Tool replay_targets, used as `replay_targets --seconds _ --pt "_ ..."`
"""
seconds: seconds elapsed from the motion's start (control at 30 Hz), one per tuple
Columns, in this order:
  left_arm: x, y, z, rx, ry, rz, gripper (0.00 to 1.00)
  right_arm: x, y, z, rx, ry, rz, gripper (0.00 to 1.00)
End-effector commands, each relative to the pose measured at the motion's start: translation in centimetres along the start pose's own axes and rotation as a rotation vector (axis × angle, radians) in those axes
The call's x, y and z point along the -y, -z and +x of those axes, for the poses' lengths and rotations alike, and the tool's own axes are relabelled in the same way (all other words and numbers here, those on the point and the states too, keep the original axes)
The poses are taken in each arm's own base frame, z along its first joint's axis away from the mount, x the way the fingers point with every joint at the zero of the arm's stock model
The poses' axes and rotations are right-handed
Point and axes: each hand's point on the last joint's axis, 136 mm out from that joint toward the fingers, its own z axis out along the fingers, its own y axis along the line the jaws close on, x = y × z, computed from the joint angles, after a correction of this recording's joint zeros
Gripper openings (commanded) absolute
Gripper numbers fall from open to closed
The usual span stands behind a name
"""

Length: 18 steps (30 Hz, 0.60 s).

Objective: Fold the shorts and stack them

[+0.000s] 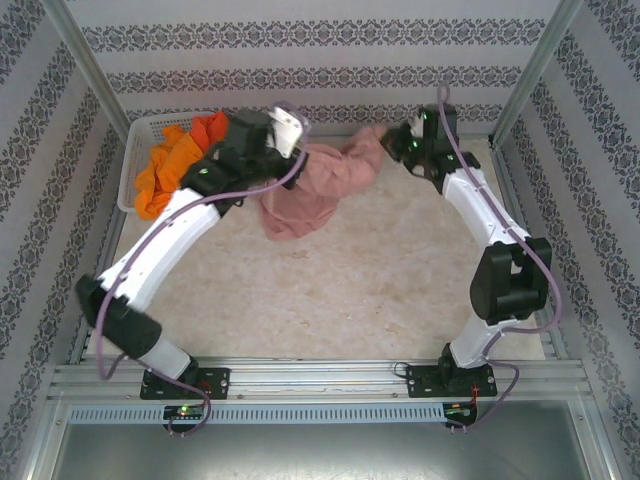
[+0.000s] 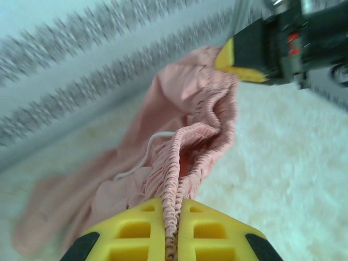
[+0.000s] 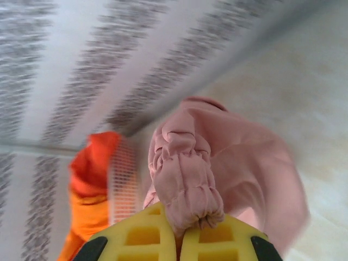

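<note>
The shorts are hanging lifted, so my right gripper needs to keep holding them while it lowers about 4 cm and moves about 3 cm outward, and only then should it let go. The bunched part of the shorts would fall crumpled onto the table if I opened now.
The dusty pink shorts (image 1: 320, 180) hang lifted between both arms at the back of the table, the legs trailing down onto the mat. My left gripper (image 2: 172, 239) is shut on the gathered elastic waistband of the pink shorts (image 2: 179, 136), with a white drawstring dangling beside it. My right gripper (image 3: 187, 244) is shut on a bunched part of the pink shorts (image 3: 190, 174) at the other end. From above, the left gripper (image 1: 288, 130) and the right gripper (image 1: 398, 142) stand apart with the cloth stretched between them. Orange shorts (image 1: 175, 165) lie heaped in the basket.
A white perforated basket (image 1: 135, 150) stands at the back left against the wall, also seen as the basket (image 3: 124, 179) beside orange cloth (image 3: 89, 185). Patterned walls and metal posts close in the back and sides. The cream mat (image 1: 370, 280) spreads out in front.
</note>
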Motion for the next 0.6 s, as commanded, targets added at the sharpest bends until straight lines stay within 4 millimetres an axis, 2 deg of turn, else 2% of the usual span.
replay_targets --seconds 0.0,0.13,0.2,0.3,0.43,0.5,0.57 --pt "-1.8 3.4 -2.6 0.109 -0.020 -0.096 0.00 -5.4 -1.9 0.6 -0.063 0.141 -0.098 0.00" --pt "-2.6 8.5 -6.1 0.208 -0.076 -0.166 0.00 -11.9 -3.8 0.3 -0.080 0.228 -0.237 0.00" --pt "-2.5 10.3 -7.8 0.240 -0.110 -0.178 0.00 -15.3 -4.3 0.2 -0.097 0.252 -0.323 0.00" --pt "-2.0 12.0 -10.3 0.302 -0.147 -0.164 0.00 -19.1 -4.7 -0.3 -0.095 0.269 -0.421 0.00" --pt "-1.0 13.2 -13.4 0.363 -0.201 -0.128 0.00 -22.1 -4.0 -2.4 -0.008 0.245 -0.530 0.00" --pt "-0.9 13.3 -14.8 0.365 -0.211 -0.124 0.00 -22.6 -3.5 -3.6 0.033 0.225 -0.555 0.00" --pt "0.0 13.4 -15.8 0.368 -0.233 -0.091 0.00 -22.8 -2.7 -4.2 0.060 0.249 -0.550 0.00"
